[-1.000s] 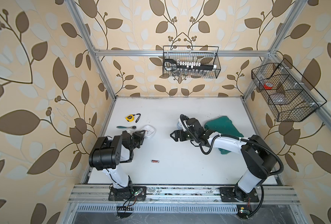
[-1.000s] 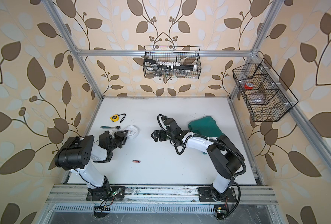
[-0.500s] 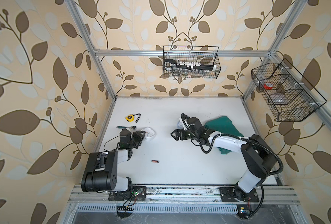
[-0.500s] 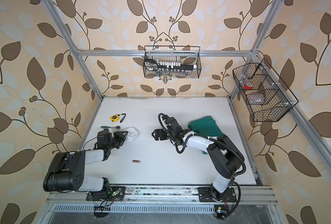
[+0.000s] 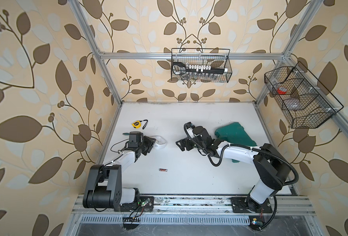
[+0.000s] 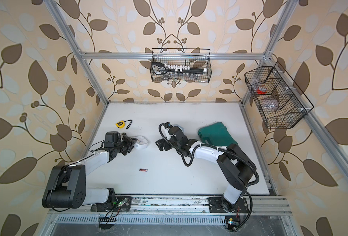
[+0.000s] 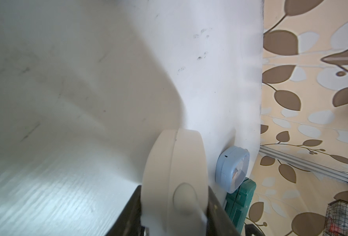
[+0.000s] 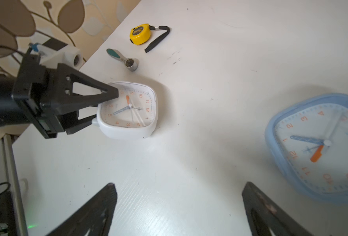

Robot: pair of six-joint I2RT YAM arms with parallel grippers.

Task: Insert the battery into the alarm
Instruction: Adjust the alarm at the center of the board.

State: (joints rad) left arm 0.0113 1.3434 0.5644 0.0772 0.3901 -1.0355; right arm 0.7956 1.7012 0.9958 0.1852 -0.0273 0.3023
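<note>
The alarm's back needs to be turned up for the battery to go in, so my right gripper will next grab the white alarm by its free edge, opposite my left gripper.
The alarm (image 8: 132, 110) is a white square clock, face up and low over the table at the left, seen in both top views (image 5: 160, 142) (image 6: 142, 142). My left gripper (image 8: 105, 106) is shut on its edge, one finger on the face and one beneath. The left wrist view shows its white side (image 7: 175, 163) between the black fingers (image 7: 136, 196). The battery (image 5: 163, 169) (image 6: 143, 169), small and dark with red, lies alone nearer the front edge, away from both grippers. My right gripper (image 8: 180, 185) (image 5: 182, 144) is open and empty over bare table, pointing at the alarm.
A blue alarm clock (image 8: 320, 147) (image 7: 232, 169) lies face up beside my right gripper. A yellow tape measure (image 5: 136, 123) and a ratchet tool (image 8: 126, 60) lie behind the white alarm. A green case (image 5: 233, 133) is under my right arm. Wire baskets (image 5: 200, 65) (image 5: 299, 98) hang on the walls.
The left arm's elbow has dropped toward the front rail and the forearm has stretched out, its gripper staying on the white alarm. The right gripper has opened slightly and barely moved.
</note>
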